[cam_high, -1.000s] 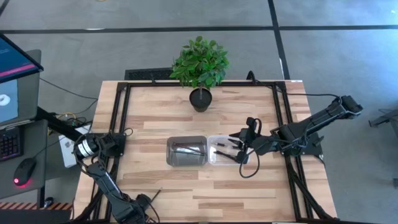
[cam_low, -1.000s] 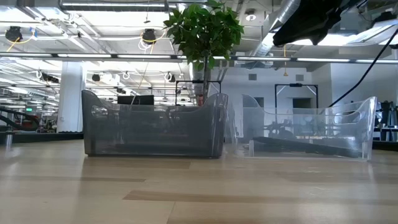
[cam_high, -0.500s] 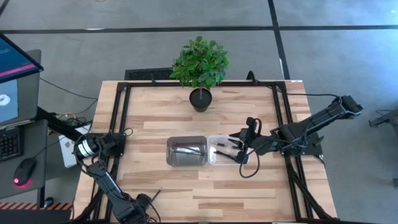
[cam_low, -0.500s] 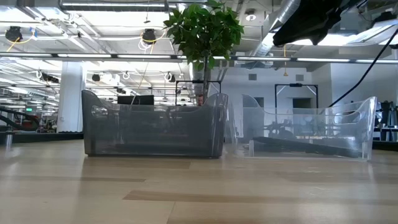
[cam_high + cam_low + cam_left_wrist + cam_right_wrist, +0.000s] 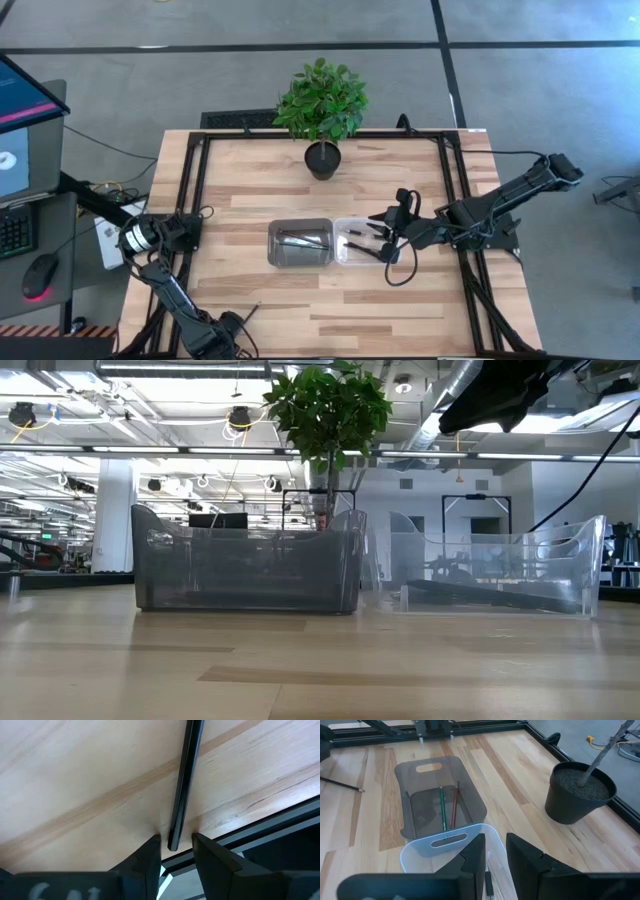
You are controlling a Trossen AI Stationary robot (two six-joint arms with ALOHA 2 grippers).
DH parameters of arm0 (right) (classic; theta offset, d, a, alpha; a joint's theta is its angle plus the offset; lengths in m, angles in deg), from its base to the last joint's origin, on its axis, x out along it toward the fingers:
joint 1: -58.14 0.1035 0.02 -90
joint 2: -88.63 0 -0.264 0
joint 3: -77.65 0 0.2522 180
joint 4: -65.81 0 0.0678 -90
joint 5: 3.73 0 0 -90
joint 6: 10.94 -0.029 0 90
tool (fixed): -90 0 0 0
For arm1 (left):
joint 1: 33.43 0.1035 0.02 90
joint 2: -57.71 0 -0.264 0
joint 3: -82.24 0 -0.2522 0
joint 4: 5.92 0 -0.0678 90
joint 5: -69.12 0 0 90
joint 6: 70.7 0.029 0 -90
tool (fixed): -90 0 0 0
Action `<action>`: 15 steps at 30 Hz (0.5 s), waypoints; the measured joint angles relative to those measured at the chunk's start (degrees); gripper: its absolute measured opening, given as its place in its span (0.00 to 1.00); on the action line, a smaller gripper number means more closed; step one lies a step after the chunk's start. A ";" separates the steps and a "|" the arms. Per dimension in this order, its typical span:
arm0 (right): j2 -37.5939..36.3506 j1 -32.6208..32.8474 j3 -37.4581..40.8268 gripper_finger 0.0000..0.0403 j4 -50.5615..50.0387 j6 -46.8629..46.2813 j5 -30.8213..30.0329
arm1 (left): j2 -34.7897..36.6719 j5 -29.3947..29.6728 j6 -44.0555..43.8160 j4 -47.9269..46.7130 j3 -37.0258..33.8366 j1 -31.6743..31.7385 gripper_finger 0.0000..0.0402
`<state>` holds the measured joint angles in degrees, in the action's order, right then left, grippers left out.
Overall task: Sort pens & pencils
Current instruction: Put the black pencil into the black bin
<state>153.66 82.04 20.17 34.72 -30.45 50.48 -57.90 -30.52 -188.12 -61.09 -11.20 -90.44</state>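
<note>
The dark pencil needs to go into the grey bin, so my left gripper should pick up the pencil by its blunt end next.
A thin dark pencil lies flat on the wood at the table's near edge, left of centre. My left gripper points down over its near end, open, one finger on each side with a small gap to each. Two more pencils lie in the grey bin. Dark pens lie in the clear bin beside it. My right gripper hangs open above the clear bin's right end, with nothing between its fingers.
A potted plant stands at the table's far middle. Black frame rails run along the table's sides, and one passes just beyond the pencil's end. Bare wood lies in front of both bins.
</note>
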 joint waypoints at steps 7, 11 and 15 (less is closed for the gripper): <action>0.00 0.00 0.00 0.25 -0.02 0.00 0.00 | 0.00 -0.26 -0.24 0.45 -0.04 0.00 0.19; 0.00 0.00 0.00 0.25 0.00 0.00 0.00 | 0.00 -0.85 -0.27 1.03 -0.11 0.02 0.17; 0.00 0.00 0.00 0.25 0.00 0.00 0.00 | 0.00 -1.56 -0.28 1.09 -0.13 0.04 0.17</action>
<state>153.66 82.04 20.17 34.72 -30.45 50.48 -57.90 -32.08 -188.41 -59.99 -11.33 -90.40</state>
